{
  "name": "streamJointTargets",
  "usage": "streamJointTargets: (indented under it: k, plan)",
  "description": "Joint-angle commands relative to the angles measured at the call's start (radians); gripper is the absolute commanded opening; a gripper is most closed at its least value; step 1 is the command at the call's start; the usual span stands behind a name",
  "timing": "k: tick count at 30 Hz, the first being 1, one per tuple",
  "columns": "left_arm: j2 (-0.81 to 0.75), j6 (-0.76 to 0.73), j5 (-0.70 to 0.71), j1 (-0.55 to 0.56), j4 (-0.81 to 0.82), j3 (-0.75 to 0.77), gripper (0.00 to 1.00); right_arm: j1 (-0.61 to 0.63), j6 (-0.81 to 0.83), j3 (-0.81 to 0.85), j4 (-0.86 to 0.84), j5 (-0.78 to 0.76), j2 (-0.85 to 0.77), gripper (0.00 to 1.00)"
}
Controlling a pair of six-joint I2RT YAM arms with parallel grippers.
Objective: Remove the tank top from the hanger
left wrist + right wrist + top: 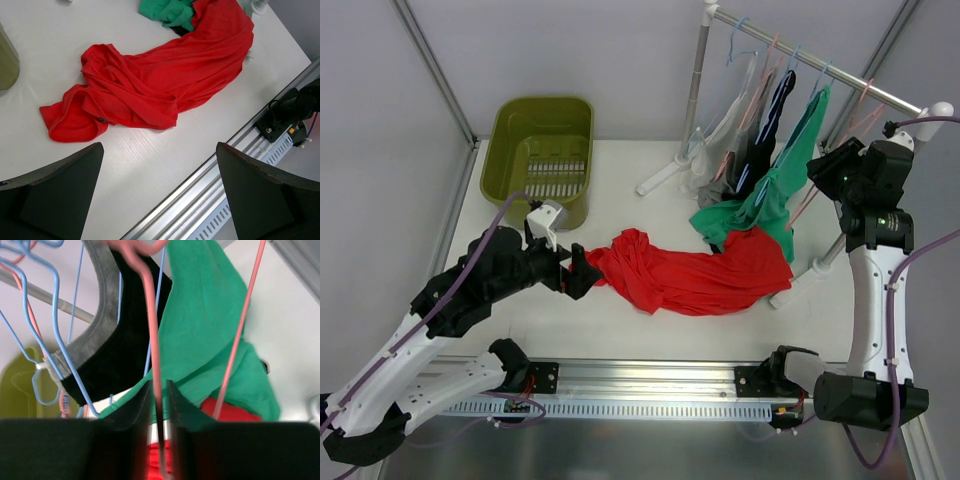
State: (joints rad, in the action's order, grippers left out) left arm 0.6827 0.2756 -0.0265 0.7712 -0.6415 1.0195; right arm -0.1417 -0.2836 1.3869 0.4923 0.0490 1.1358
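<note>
My left gripper should grab the red tank top's middle folds next, so both its ends leave the table together.
The red tank top (690, 270) lies crumpled on the white table, its right end over the lower part of a hanging green garment (782, 175). In the left wrist view the tank top (150, 85) spreads ahead of my left gripper (160, 145), which is wide open above bare table just short of the cloth's near end. From above, the left gripper (580, 272) sits at the tank top's left tip. My right gripper (823, 172) is up at the rack. In its wrist view the right gripper (159, 385) stands a narrow gap apart around the wire of a bare pink hanger (152, 315).
A clothes rack rail (800, 50) at the back right carries several blue and pink hangers with grey, black (765, 140) and green garments. An olive basket (538, 140) stands at the back left. The rack's white feet (660, 178) rest on the table. A metal rail (650, 375) runs along the near edge.
</note>
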Motion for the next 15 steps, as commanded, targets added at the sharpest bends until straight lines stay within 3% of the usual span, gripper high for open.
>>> streamJointTargets:
  k: [1, 3, 6, 7, 10, 15]
  plan:
    - [0.078, 0.02, -0.013, -0.001, 0.029, 0.056, 0.99, -0.015, -0.034, -0.031, -0.043, 0.02, -0.045, 0.45]
    - [0.127, 0.028, -0.032, -0.001, 0.08, 0.059, 0.99, -0.016, -0.031, -0.031, -0.041, 0.031, -0.063, 0.51]
    - [0.237, 0.062, -0.098, 0.0, 0.158, 0.057, 0.99, -0.025, -0.017, -0.049, -0.015, 0.023, -0.131, 0.71]
    - [0.289, 0.08, -0.116, 0.0, 0.227, 0.053, 0.99, -0.029, 0.001, -0.06, -0.006, 0.015, -0.172, 0.83]
    - [0.412, 0.085, -0.142, 0.023, 0.331, 0.047, 0.99, -0.045, 0.055, -0.107, 0.052, -0.003, -0.231, 0.99]
    - [0.677, 0.062, -0.055, 0.088, 0.367, 0.128, 0.99, -0.059, 0.175, -0.156, 0.225, -0.102, -0.355, 1.0]
